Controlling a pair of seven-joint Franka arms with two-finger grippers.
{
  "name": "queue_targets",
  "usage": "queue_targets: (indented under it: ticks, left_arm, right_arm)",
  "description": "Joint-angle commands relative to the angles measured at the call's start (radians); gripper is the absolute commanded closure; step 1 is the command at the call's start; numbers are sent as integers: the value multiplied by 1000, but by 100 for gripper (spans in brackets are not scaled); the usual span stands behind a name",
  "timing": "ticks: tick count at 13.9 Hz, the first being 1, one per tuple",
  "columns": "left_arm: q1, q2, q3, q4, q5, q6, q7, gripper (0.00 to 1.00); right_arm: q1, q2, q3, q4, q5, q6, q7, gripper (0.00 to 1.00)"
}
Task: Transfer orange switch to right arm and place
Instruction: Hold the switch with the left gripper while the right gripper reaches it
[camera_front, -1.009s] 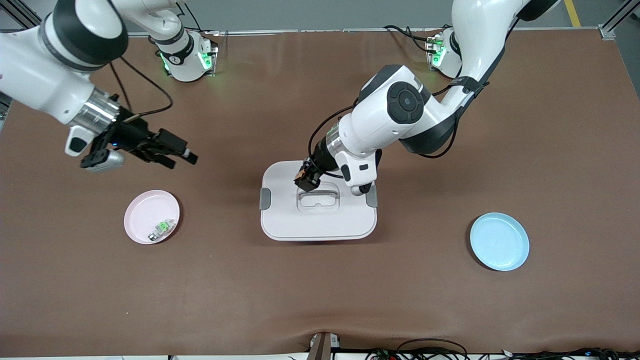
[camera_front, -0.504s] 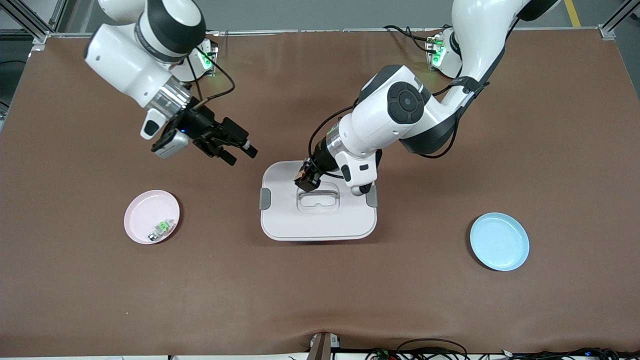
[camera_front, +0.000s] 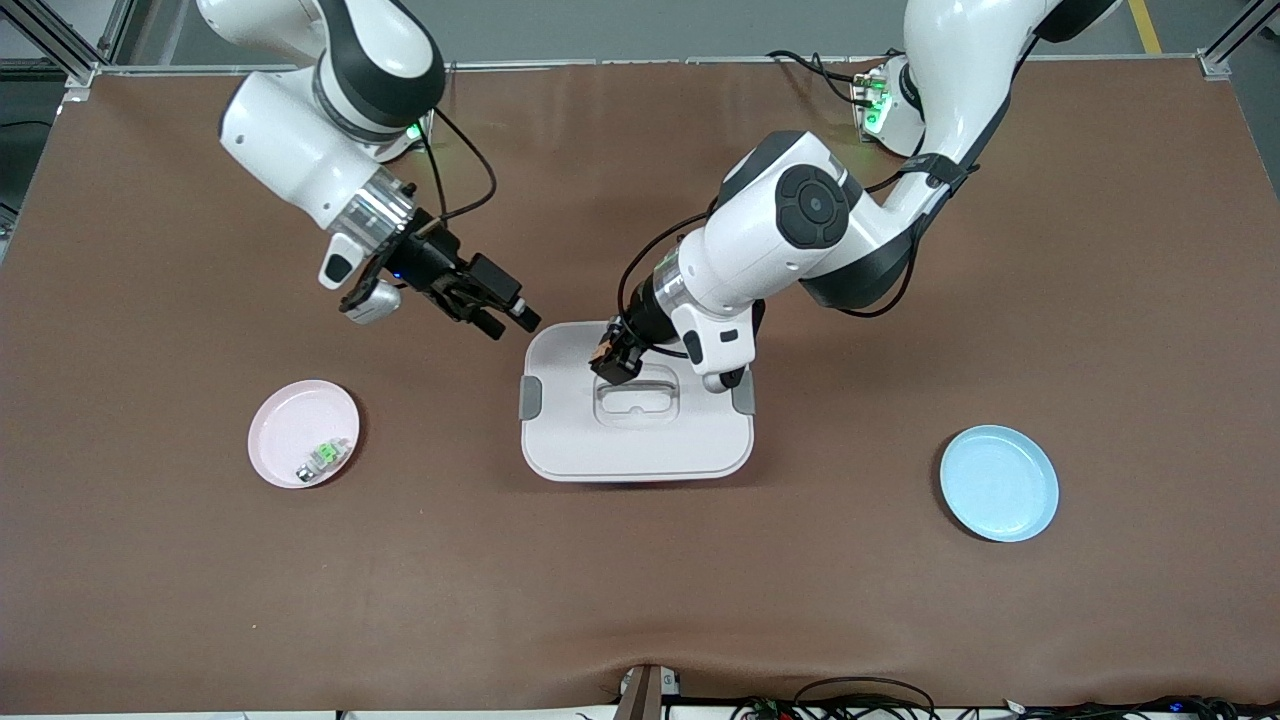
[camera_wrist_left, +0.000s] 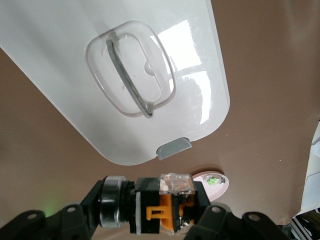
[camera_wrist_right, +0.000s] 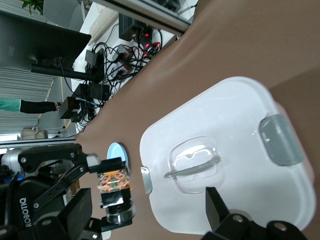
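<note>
The switch is next for my right gripper, which will grab it by its orange terminal body (camera_front: 603, 350) (camera_wrist_right: 114, 181) to take it over from my left gripper for placing.
My left gripper (camera_front: 611, 360) is shut on the orange switch (camera_front: 603, 350) and holds it just above the white lidded box (camera_front: 570, 440), beside the lid's handle. In the left wrist view the switch (camera_wrist_left: 165, 210), black and silver with an orange clip, lies crosswise in the left gripper (camera_wrist_left: 150, 216). My right gripper (camera_front: 510, 322) is open and empty, in the air by the box's corner toward the right arm's base, a short gap from the switch. In the right wrist view the right gripper (camera_wrist_right: 147, 202) has its fingers spread wide, with the held switch (camera_wrist_right: 114, 187) just ahead of them.
A pink plate (camera_front: 285, 420) toward the right arm's end holds a small green-and-silver component (camera_front: 322, 458). A blue plate (camera_front: 1000, 483) lies toward the left arm's end. The box lid has a clear recessed handle (camera_front: 637, 400) and grey side clasps (camera_front: 530, 398).
The right arm has swung in from its end of the table toward the middle; its open gripper is now close to the box and the held switch. The left arm has not moved.
</note>
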Motion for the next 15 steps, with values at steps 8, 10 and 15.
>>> queue_targets:
  ticks: [8,10,15]
  left_arm:
    - [-9,20,8,25,-10,0,-14,99]
    - [-8,18,8,25,-10,-2,-14,99]
    - [-8,18,8,25,-7,-2,-13,99]
  right_arm:
    - [113,221,-10,218,52,100,8,0]
    - [117,244,-10,237,53,100,8,0]
    - [120,267,-10,246,53,100,6,0]
